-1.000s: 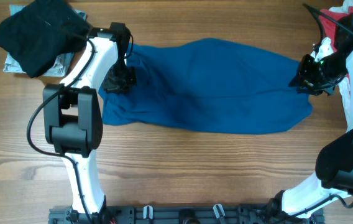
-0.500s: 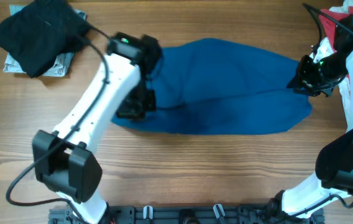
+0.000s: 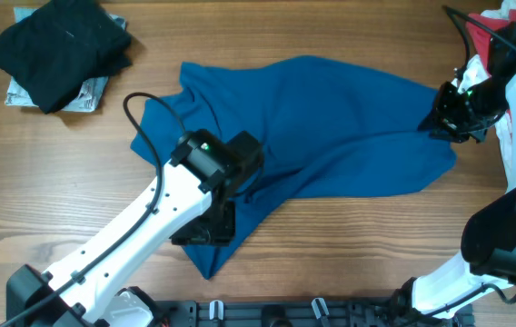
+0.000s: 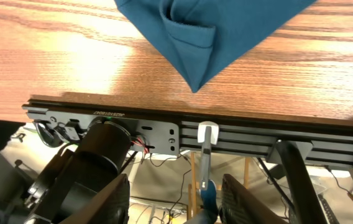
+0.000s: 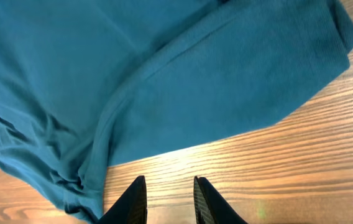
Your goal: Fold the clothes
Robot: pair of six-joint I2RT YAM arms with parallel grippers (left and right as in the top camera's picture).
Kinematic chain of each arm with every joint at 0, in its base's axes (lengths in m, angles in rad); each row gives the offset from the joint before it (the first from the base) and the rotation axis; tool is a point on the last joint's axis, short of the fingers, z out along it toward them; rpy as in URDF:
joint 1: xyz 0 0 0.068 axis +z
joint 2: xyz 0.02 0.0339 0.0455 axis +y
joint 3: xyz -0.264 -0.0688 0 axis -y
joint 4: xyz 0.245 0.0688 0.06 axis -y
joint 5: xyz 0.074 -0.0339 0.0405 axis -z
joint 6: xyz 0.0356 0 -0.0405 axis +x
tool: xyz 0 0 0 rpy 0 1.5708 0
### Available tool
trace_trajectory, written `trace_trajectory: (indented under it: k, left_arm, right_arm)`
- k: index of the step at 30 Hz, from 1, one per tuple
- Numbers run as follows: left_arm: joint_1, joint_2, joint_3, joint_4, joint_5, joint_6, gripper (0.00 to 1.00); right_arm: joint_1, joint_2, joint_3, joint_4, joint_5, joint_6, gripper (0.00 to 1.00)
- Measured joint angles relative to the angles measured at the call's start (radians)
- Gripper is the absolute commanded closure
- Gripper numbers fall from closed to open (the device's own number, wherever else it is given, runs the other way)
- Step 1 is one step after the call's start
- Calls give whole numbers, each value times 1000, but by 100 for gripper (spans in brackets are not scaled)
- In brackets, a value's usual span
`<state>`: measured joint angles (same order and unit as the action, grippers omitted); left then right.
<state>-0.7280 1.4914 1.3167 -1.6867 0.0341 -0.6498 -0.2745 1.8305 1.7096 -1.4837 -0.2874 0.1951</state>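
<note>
The royal-blue shirt (image 3: 331,127) needs its bunched edge drawn out for folding. My right gripper needs to grab the shirt next by the hem at its outer corner (image 3: 446,166), and this should draw that edge out.
The clothes, a royal-blue shirt (image 3: 331,127), lie spread across the middle of the wooden table. One corner of the shirt is drawn out toward the front edge (image 3: 213,263). My left gripper (image 3: 205,229) sits over that front corner. In the left wrist view it (image 4: 175,186) is open with nothing between its fingers, and the shirt's folded corner (image 4: 195,43) lies beyond them. My right gripper (image 3: 447,113) is at the shirt's right edge. The right wrist view shows it (image 5: 169,186) open a little over bare wood, empty, just short of the shirt's hem (image 5: 195,81).
A black garment (image 3: 58,50) lies at the back left on a printed packet (image 3: 90,93). A red-and-white garment (image 3: 503,23) sits at the back right corner. A black rail (image 3: 267,313) runs along the table's front edge. The left arm's cable (image 3: 135,113) loops over the shirt.
My left arm swept from the shirt's back left edge to the front, dragging that side into a point near the front edge, and its jaws have opened. The right arm stayed put.
</note>
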Motion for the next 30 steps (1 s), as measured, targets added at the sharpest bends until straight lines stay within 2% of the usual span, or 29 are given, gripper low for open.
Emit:
trace_trajectory:
  k: [1, 2, 4, 8, 13, 20, 22, 24, 26, 28, 30]
  left_arm:
    - [12, -5, -9, 3, -10, -4, 28]
    - [24, -5, -12, 16, -14, -10, 15]
    - [56, -5, -16, 93, -26, -19, 0]
    - [75, -5, -18, 193, -36, -26, 0]
    - [75, -5, -18, 204, -36, -26, 0]
    - [75, -5, -18, 214, -36, -26, 0]
    - [75, -5, -18, 224, -36, -26, 0]
    - [75, -5, -18, 228, -36, -26, 0]
    - [75, -5, -18, 230, -36, -26, 0]
    - [75, -5, -18, 230, -36, -26, 0]
    - [75, -5, -18, 230, -36, -26, 0]
  right_arm:
    - [0, 0, 0, -4, 0, 0, 68]
    - [0, 0, 0, -6, 0, -2, 59]
    - [0, 0, 0, -1, 0, -4, 36]
    - [0, -2, -40, 87, 8, 36, 24]
    - [-6, -9, -214, 401, 147, 185, 26]
    - [-56, 37, -230, 590, 296, 204, 27]
    - [-56, 110, -230, 612, 295, 204, 34]
    - [-56, 171, -230, 627, 295, 201, 50]
    - [-56, 206, -230, 640, 292, 199, 53]
    - [-56, 222, -230, 652, 292, 201, 62]
    - [-56, 225, -230, 657, 291, 201, 62]
